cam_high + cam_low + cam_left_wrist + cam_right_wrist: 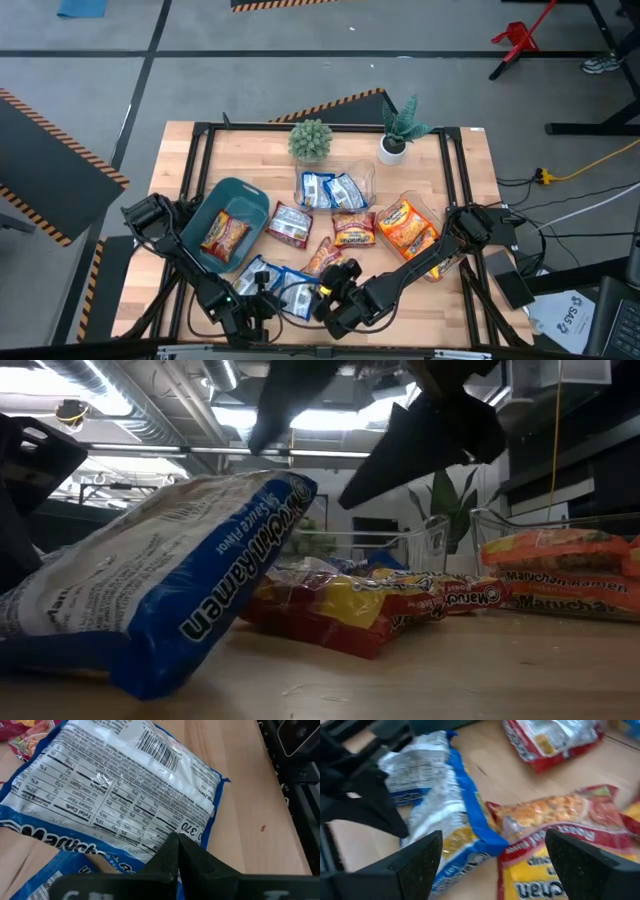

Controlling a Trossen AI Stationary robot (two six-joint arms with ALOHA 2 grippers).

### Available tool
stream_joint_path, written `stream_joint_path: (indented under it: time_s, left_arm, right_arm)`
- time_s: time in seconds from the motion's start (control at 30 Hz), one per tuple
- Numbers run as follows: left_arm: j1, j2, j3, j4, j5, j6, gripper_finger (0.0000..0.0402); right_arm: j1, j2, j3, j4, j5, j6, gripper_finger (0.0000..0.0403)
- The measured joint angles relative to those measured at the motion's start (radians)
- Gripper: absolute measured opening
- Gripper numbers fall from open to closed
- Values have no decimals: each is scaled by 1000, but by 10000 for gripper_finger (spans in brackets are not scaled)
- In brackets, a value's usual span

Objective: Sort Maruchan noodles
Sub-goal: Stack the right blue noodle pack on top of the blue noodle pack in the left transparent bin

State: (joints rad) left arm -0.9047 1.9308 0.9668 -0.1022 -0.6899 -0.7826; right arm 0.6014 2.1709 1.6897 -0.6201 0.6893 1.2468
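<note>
My right gripper's fingers hover above the blue packet's corner (491, 843) and the orange-red packet, so it is too early to close. The gripper should move about 5 cm across, toward that blue packet, and lower about 2 cm first.
My left gripper (177, 852) sits at the table's near edge (255, 300), shut and empty, pressing on a blue-and-white noodle packet (125, 795) that lies printed-back up. In the low view that packet (170, 580) stands tilted. A second blue packet (45, 880) lies partly beneath it. My right gripper (492, 865) is open and hovers (335, 285) over the blue packet (435, 815) and an orange-red packet (555, 825), touching neither. Red-brown packets (290, 225) lie mid-table. My left gripper presses down on the blue packet near one corner with its two shut, empty fingertips. Its own fingers hide the exact contact. The packet is tilted, with its lower edge (150, 680) on the table and its other side raised.
A dark teal bin (240, 195) at the left holds an orange packet (225, 235). One clear tub (365, 180) holds blue packets and another (440, 215) holds orange ones. Two potted plants (310, 140) stand at the far edge. Bare wood shows at the near right (440, 300).
</note>
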Motion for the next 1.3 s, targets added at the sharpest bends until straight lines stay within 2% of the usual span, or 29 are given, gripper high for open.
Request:
stream_joint_path:
  time_s: [0.17,0.33,0.53,0.8,0.93,1.07,1.17,1.3]
  left_arm:
    - [0,0,0,0,0,0,0]
    - [0,0,-1,4,-1,-1,0]
    - [0,0,-1,5,-1,0,0]
    - [0,1,-1,5,-8,4,0]
    - [-1,1,-1,5,-10,6,0]
    - [-1,2,-1,5,-14,7,0]
    - [0,2,-1,5,-15,7,0]
    - [0,2,-1,5,-18,7,0]
  right_arm:
    - [-2,0,0,75,0,-102,340]
    - [-25,5,-10,71,-10,-132,340]
    - [-55,12,-10,122,-63,-193,340]
    - [-92,12,-13,162,-223,-277,340]
    - [-111,12,-57,253,-327,-308,340]
    - [-126,12,-111,357,-386,-311,338]
    - [-127,12,-116,370,-403,-311,323]
    - [-127,12,-115,366,-413,-328,283]
